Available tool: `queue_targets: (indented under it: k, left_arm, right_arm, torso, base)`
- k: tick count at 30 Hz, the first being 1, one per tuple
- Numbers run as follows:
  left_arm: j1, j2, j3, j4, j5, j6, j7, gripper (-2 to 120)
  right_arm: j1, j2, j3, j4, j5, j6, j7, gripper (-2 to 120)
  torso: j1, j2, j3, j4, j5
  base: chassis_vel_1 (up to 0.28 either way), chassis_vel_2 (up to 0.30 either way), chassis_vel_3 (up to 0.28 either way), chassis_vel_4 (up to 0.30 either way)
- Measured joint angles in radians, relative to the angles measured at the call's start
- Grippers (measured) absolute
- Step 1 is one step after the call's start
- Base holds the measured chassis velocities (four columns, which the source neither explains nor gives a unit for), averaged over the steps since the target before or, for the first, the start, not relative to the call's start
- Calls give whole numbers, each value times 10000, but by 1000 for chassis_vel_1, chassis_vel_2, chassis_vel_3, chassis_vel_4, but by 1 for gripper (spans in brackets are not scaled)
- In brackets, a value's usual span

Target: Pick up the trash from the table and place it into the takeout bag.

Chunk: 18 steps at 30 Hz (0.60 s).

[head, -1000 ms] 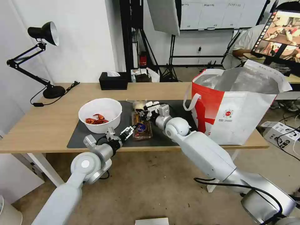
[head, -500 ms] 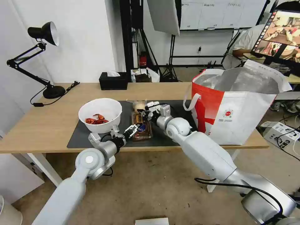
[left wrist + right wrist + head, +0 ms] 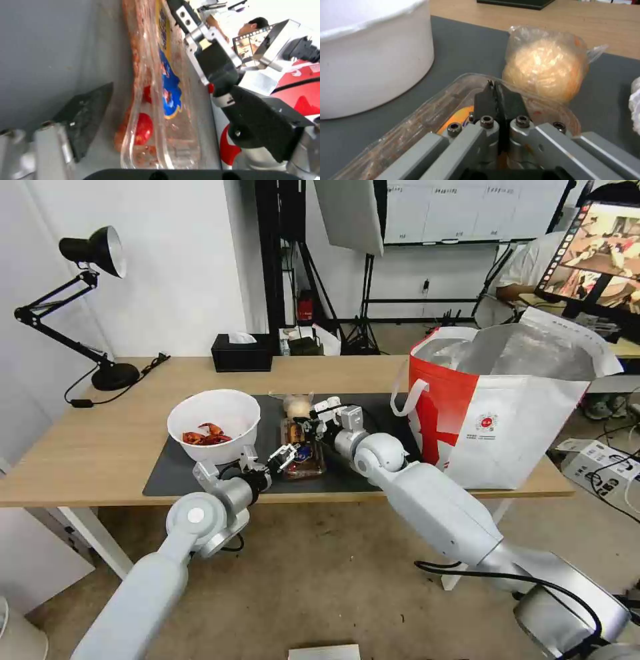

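My left gripper is to grab the clear plastic tray next by the tray's thin side edge beside the blue print, since the tray has a broad printed side.
A clear plastic tray (image 3: 303,452) with red scraps lies on the dark mat (image 3: 173,473) of the table (image 3: 100,447). My right gripper (image 3: 493,87) is shut on the tray's far rim, just in front of the beige wrapped ball (image 3: 543,67). My left gripper (image 3: 283,454) stands open at the tray's near left side, one finger (image 3: 83,117) resting on the mat beside the tray (image 3: 156,112). The white bowl (image 3: 213,427) with red shells sits to the left. Crumpled white tissue (image 3: 635,100) lies beside the ball. The red-and-white takeout bag (image 3: 507,407) stands open on the right.
A black tissue box (image 3: 242,353) sits at the table's back edge, and a black desk lamp (image 3: 93,253) stands at the back left. The bag's white loop handle (image 3: 407,397) hangs toward the mat. Bare wood stretches left of the mat.
My left gripper has moved slightly right, staying close by the tray's side. The right gripper has stayed at the tray's far end.
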Motion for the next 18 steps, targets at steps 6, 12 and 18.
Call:
queue_targets:
  k: [6, 12, 18]
  left_arm:
    - [-59, -18, -49, 86, 2, -22, -9, 86]
    - [-57, -27, -81, 100, 4, -39, -26, 75]
    - [20, -1, -85, 47, 23, -45, -32, 52]
  right_arm:
    - [-87, -3, 9, 4, -13, -56, -5, 0]
    - [-116, -2, 16, 52, -23, -66, 37, 0]
    - [-129, -23, 30, 130, -26, -76, 88, 0]
  torso:
    - [0, 0, 0, 0, 1]
    - [0, 0, 0, -1, 0]
    - [0, 0, 0, 0, 0]
  base:
    - [0, 0, 0, 0]
    - [0, 0, 0, 0]
    - [0, 0, 0, 0]
